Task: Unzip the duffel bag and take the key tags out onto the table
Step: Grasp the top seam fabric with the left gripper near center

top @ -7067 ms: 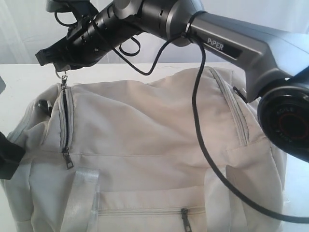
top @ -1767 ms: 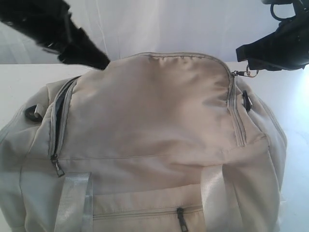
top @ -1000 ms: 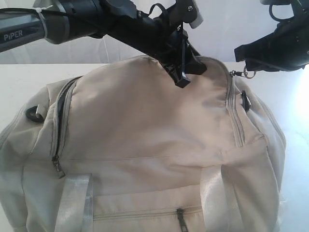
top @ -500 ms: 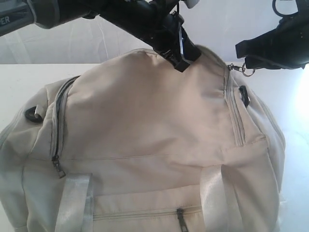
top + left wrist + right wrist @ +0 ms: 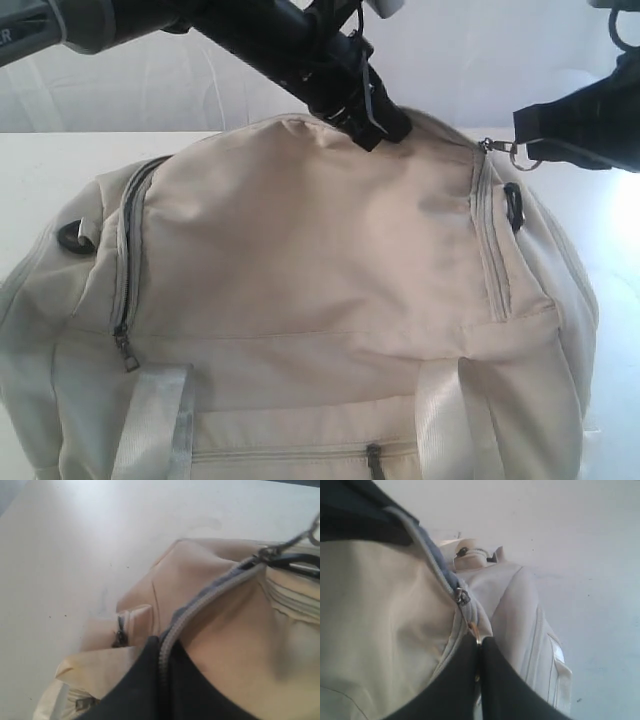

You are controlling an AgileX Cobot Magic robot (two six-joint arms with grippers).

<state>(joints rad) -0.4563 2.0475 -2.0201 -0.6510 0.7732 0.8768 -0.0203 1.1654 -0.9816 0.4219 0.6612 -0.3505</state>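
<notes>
The slider [image 5: 461, 596] sits high on the partly open zipper [image 5: 436, 565], so the robot's right gripper should move the zipper pull about 5 cm along the still closed part of the zipper until the bag's top gapes open, and only then release it.
The cream duffel bag [image 5: 300, 260] fills most of the exterior view on the white table [image 5: 50, 170]. My left gripper [image 5: 372, 128] reaches in from the upper left and is shut on the bag's top edge. In the left wrist view the left gripper [image 5: 162, 652] pinches the grey zipper [image 5: 210, 597] between its dark fingers. My right gripper [image 5: 522, 128] hovers at the bag's right end, shut on the zipper pull's metal ring [image 5: 520, 156]. The right wrist view shows the right gripper [image 5: 479, 644] clamped on that ring [image 5: 476, 631], just below the slider [image 5: 461, 597]. The key tags are hidden.
A side zipper [image 5: 125, 250] on the bag's left end gapes a little, its slider [image 5: 125, 352] low. Black strap rings [image 5: 73, 235] [image 5: 513, 205] sit at both ends. Pale webbing handles [image 5: 150, 420] and a front pocket zipper [image 5: 375, 460] lie nearest the camera.
My left gripper has closed on the bag's top edge zipper and drawn it slightly up. My right gripper has drawn the zipper pull by its ring from the bag's left end to its right end.
</notes>
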